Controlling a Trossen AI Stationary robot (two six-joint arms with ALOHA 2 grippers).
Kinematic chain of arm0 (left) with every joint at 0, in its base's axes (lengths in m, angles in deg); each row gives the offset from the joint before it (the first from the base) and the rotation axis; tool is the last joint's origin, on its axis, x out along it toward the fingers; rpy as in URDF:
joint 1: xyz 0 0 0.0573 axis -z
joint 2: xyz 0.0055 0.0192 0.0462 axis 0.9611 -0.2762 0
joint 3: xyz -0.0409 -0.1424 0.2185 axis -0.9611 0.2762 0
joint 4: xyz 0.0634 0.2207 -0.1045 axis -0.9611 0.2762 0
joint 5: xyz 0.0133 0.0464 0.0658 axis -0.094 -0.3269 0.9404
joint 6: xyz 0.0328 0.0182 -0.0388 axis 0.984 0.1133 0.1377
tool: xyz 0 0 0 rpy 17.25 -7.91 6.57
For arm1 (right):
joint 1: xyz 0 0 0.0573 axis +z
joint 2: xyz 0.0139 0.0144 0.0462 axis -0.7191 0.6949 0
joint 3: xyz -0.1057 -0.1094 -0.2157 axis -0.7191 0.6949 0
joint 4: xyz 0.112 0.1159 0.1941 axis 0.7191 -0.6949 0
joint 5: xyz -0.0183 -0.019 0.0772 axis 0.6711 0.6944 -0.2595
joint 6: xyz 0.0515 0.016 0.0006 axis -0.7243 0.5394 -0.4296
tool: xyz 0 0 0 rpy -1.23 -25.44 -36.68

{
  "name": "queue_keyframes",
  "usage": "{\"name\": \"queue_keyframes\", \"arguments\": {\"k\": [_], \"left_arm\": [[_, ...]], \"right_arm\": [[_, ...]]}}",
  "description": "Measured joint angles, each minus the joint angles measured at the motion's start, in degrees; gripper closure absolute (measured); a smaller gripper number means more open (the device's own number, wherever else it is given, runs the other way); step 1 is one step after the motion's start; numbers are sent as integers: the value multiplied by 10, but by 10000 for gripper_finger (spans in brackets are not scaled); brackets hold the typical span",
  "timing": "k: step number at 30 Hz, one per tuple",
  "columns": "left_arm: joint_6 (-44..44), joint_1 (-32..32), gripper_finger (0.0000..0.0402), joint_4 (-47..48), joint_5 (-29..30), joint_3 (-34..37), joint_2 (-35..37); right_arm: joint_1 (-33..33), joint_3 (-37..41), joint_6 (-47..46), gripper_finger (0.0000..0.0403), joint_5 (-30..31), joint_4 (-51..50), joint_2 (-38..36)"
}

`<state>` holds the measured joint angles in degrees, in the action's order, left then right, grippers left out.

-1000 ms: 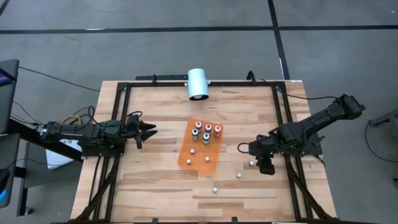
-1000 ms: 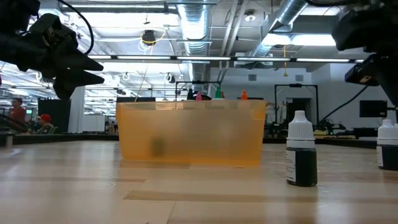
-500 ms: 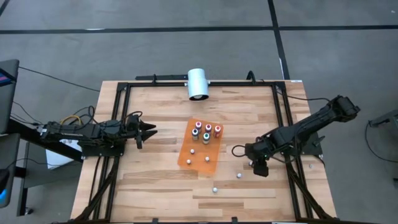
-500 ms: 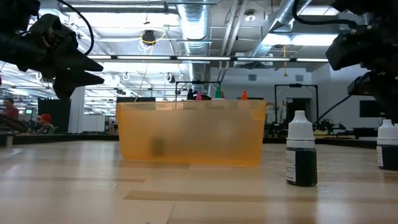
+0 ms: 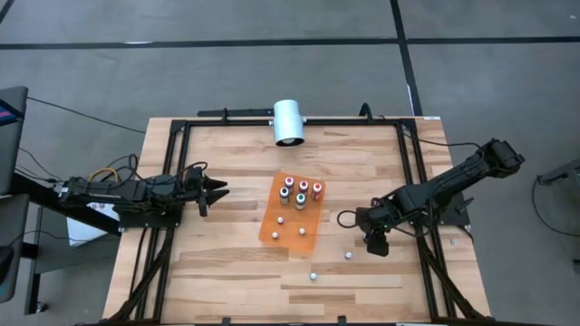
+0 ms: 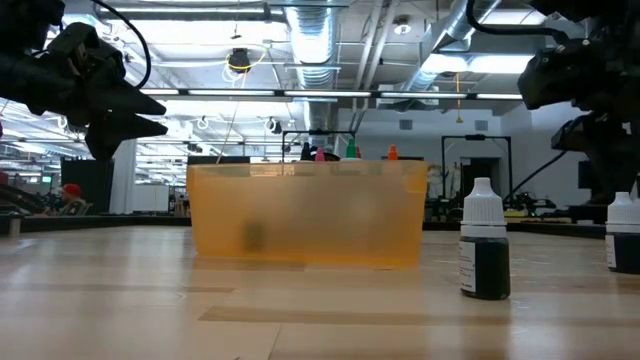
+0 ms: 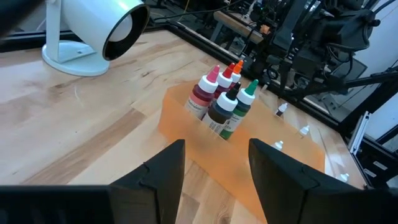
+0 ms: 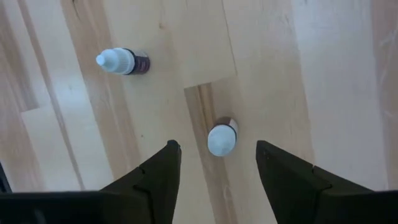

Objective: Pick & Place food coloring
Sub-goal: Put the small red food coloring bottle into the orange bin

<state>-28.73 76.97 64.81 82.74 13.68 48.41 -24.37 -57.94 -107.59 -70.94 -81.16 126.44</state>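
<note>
My right gripper lowers next, before it closes on the white cap (image 8: 222, 140), since its fingers stop above the cap in the right wrist view.
The food coloring is a set of tiny bottles. Several with pink, orange, black and green tops (image 7: 221, 99) stand upright in a raised orange box (image 5: 292, 214), with small white-capped ones (image 5: 282, 220) beside them. Two white-capped bottles (image 5: 347, 255) (image 5: 314, 275) stand on bare wood nearer the table's near edge. My right gripper (image 8: 216, 149) is open and hangs over a third loose white-capped bottle (image 8: 221, 138), which shows between its fingers and below them. In the high view this gripper (image 5: 376, 244) hides that bottle. My left gripper (image 5: 216, 190) is open and waits left of the box.
A big white cylinder (image 5: 289, 121) lies by the far edge, its open mouth facing the box. A black frame (image 5: 410, 163) borders the wooden table. In the low view a dark bottle with a white cap (image 6: 484, 255) stands right of the orange box (image 6: 310, 215), another (image 6: 622, 232) at the picture's right edge.
My right gripper has moved a little toward the table's left edge and come down over the loose bottle, which showed beside it a second ago and is now covered in the high view. The bottles have stayed in place.
</note>
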Motion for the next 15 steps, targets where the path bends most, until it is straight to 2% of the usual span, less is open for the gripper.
{"name": "queue_keyframes", "arguments": {"k": [5,15], "left_arm": [[0,0,233,0,0,0,0],[0,0,233,0,0,0,0]], "right_arm": [[1,0,0,203,0,-3,16],[1,0,0,190,-1,33,101]]}}
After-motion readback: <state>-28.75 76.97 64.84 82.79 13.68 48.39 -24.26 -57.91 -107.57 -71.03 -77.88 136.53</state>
